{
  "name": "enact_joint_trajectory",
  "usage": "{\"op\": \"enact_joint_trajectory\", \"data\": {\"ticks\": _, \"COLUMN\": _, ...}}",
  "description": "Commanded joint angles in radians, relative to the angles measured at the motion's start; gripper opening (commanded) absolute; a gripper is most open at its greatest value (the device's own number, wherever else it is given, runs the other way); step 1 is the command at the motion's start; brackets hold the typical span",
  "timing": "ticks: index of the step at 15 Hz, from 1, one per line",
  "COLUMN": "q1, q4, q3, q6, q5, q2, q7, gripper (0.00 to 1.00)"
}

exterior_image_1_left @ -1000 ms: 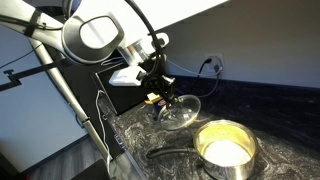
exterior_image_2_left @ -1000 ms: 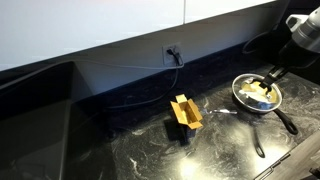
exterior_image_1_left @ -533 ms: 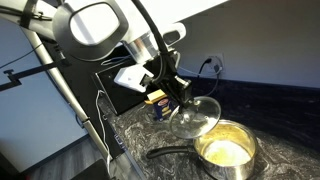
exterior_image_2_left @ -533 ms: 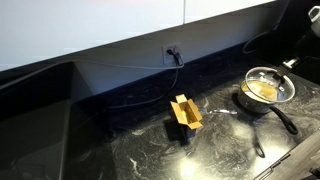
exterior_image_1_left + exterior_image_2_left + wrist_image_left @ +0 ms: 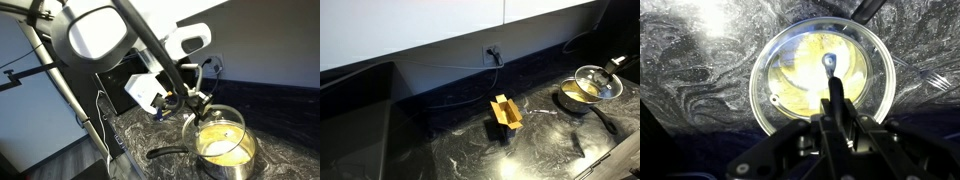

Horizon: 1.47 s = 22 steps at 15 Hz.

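I should lower the glass lid point(image 5: 218, 124) about 7 cm first, until it sits on the saucepan's rim, and only then let go; the lid's edge is still above that rim.
My gripper point(image 5: 837, 118) is shut on the black handle of a round glass lid point(image 5: 790, 70), which hangs level below it. Through the glass I see the yellow inside of a saucepan point(image 5: 228, 152). In both exterior views the lid point(image 5: 218, 124) hovers just above the pan, and I cannot tell whether it touches the rim. The gripper point(image 5: 616, 66) reaches the lid point(image 5: 598, 82) from the right edge of an exterior view, with the saucepan point(image 5: 575, 98) underneath. The gripper point(image 5: 192, 100) sits at the lid's middle.
The dark marbled counter point(image 5: 440, 150) carries a yellow open carton point(image 5: 503, 112) at its middle. A wall socket with a black cable point(image 5: 492, 53) is behind it. The pan's long handle point(image 5: 605, 119) points to the front edge. A tripod point(image 5: 70, 100) stands beside the counter.
The gripper has carried the lid from beside the saucepan to a place over it. The lid, tilted earlier, now hangs nearly level above the pan.
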Motion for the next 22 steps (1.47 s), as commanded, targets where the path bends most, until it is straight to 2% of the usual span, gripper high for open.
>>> {"op": "enact_joint_trajectory", "data": {"ticks": 1, "q1": 0.017, "q4": 0.033, "q3": -0.023, "q6": 0.05, "q5": 0.098, "q2": 0.062, "q7": -0.073, "gripper": 0.04}}
{"op": "enact_joint_trajectory", "data": {"ticks": 11, "q1": 0.011, "q4": 0.136, "q3": -0.017, "q6": 0.014, "q5": 0.343, "q2": 0.195, "q7": -0.26, "gripper": 0.04}}
{"op": "enact_joint_trajectory", "data": {"ticks": 16, "q1": 0.007, "q4": 0.199, "q3": -0.006, "q6": -0.025, "q5": 0.369, "q2": 0.263, "q7": -0.268, "gripper": 0.04}}
{"op": "enact_joint_trajectory", "data": {"ticks": 17, "q1": -0.02, "q4": 0.21, "q3": 0.025, "q6": -0.032, "q5": 0.37, "q2": 0.273, "q7": -0.266, "gripper": 0.04}}
{"op": "enact_joint_trajectory", "data": {"ticks": 22, "q1": -0.048, "q4": 0.255, "q3": 0.066, "q6": -0.076, "q5": 0.369, "q2": 0.322, "q7": -0.255, "gripper": 0.04}}
